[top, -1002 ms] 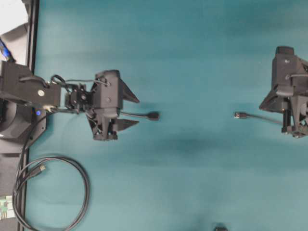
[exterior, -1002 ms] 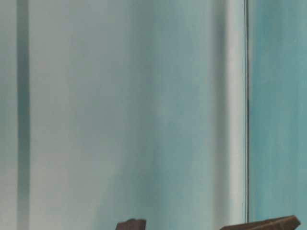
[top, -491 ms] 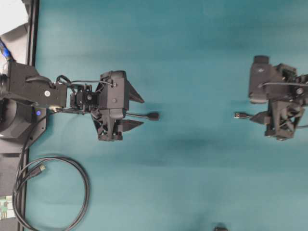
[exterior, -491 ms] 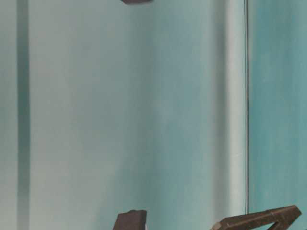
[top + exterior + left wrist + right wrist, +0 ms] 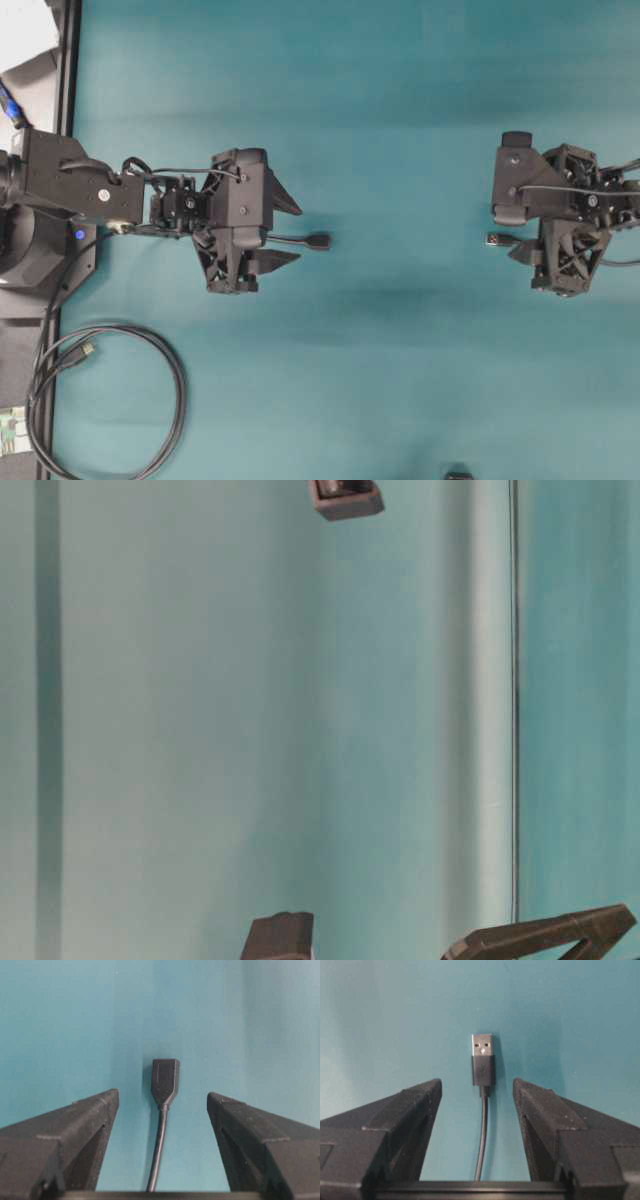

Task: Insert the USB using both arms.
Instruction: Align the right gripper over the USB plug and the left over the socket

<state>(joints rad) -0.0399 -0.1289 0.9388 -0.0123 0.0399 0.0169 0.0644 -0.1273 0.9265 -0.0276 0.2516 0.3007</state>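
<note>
My fingers are still above the USB's black body (image 5: 483, 1070), so my right gripper should lower about 4 cm first, then close on the USB's body.
The USB (image 5: 497, 239) lies flat on the teal table with its silver tip pointing left; its thin black cable runs right under my right gripper (image 5: 508, 236). In the right wrist view the USB's black body lies below the fingers of the open right gripper (image 5: 476, 1082), and its cable passes beneath the gripper untouched. The all-black socket end (image 5: 318, 240) lies ahead of my left gripper (image 5: 297, 233). In the left wrist view that socket end (image 5: 165, 1080) sits between the wide-open fingers of the left gripper (image 5: 162, 1095), which touch nothing.
A thicker black cable (image 5: 150, 345) coils in a loop at the lower left, near a green circuit board (image 5: 10, 432). The left arm's black base (image 5: 40, 240) stands at the table's left edge. A small dark object (image 5: 458, 474) pokes in at the bottom edge.
My right arm has moved left over the USB's cable and its jaws have gone from shut to open. The left gripper has crept slightly right, still open.
</note>
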